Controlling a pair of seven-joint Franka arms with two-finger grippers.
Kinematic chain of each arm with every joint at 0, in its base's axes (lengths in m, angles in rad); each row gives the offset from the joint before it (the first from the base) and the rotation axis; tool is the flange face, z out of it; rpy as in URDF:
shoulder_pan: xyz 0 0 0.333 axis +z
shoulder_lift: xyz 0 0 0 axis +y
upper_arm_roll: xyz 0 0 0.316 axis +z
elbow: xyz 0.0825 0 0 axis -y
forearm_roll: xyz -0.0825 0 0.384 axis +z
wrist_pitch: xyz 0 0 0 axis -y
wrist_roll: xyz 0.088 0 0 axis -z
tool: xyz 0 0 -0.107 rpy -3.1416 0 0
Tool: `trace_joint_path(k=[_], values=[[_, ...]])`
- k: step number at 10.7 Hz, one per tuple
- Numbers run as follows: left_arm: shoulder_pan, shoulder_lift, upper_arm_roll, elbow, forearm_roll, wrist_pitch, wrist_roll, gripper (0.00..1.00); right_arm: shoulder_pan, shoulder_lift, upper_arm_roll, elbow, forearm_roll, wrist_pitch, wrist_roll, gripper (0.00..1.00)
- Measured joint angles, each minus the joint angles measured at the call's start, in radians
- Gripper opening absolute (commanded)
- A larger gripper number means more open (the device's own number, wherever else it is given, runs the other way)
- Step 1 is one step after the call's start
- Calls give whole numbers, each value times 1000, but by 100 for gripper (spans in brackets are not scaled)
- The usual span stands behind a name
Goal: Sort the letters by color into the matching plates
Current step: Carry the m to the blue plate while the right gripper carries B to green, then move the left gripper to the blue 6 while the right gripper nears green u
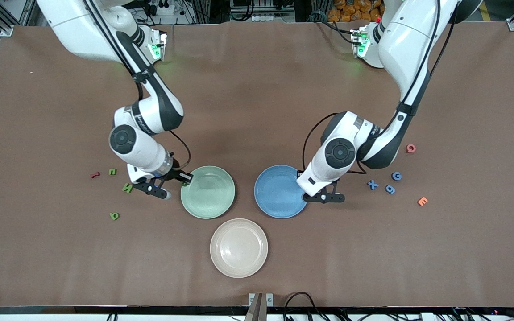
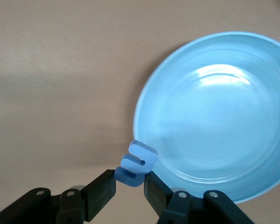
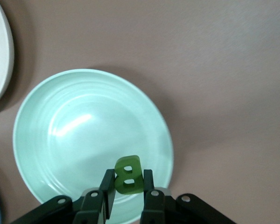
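Most of the blue letter sticks out past the blue plate's rim, so my left gripper should keep hold of the letter for now. It needs to move about 8 cm across, toward the middle of the blue plate, and about 2 cm up before letting go.
My right gripper (image 3: pixel 129 185) is shut on a dark green letter B (image 3: pixel 129 173) and holds it over the rim of the pale mint green plate (image 3: pixel 70 135), at the rim's right-arm end (image 1: pixel 184 179). My left gripper (image 2: pixel 130 183) is shut on a blue letter (image 2: pixel 136 163) just over the rim of the blue plate (image 2: pixel 224 126); in the front view its hand (image 1: pixel 311 183) hides the fingers. Both plates (image 1: pixel 208 191) (image 1: pixel 279 191) hold nothing. Three green letters (image 1: pixel 127 187) lie toward the right arm's end. Three blue letters (image 1: pixel 390 189) lie toward the left arm's end.
A beige plate (image 1: pixel 238 248) sits nearer the front camera, between the two coloured plates. A red letter (image 1: pixel 95 174) lies by the green ones. A red letter (image 1: pixel 411 148) and an orange letter (image 1: pixel 422 201) lie by the blue ones.
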Motion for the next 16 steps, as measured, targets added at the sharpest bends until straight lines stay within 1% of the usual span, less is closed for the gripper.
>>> trace_joint_path(k=[1, 2, 3, 5, 6, 7, 8, 10, 12, 14, 16], values=[[-12, 9, 0, 14, -16, 3, -16, 0, 19, 28, 0, 33, 0, 0, 55, 19], [-23, 13, 0, 26, -35, 8, -29, 0, 33, 50, 0, 58, 0, 0, 94, 57], [-33, 17, 0, 37, -52, 29, -44, 0, 40, 68, 0, 77, 0, 0, 129, 100], [-43, 24, 0, 47, -87, 97, -67, 0, 44, 89, -1, 98, 0, 0, 156, 100], [-50, 28, 0, 49, -95, 127, -83, 16, 44, 91, -2, 98, -2, -4, 157, 100], [-58, 32, 0, 50, -96, 154, -97, 90, 44, 91, -4, 99, -2, -9, 157, 100], [-66, 35, 0, 51, -96, 167, -105, 100, 44, 91, -7, 101, -13, -15, 154, 100], [-73, 39, 2, 54, -96, 174, -106, 100, 42, 91, -18, 108, -52, -64, 86, 100], [-72, 40, 10, 58, -95, 175, -106, 100, 29, 91, -43, 108, -61, -115, -62, 100], [-66, 40, 18, 61, -55, 175, -105, 100, -14, 85, -51, 98, -85, -131, -198, 100], [-44, 40, 23, 62, -24, 163, -101, 100, -69, 63, -53, 64, -102, -132, -291, 100]])
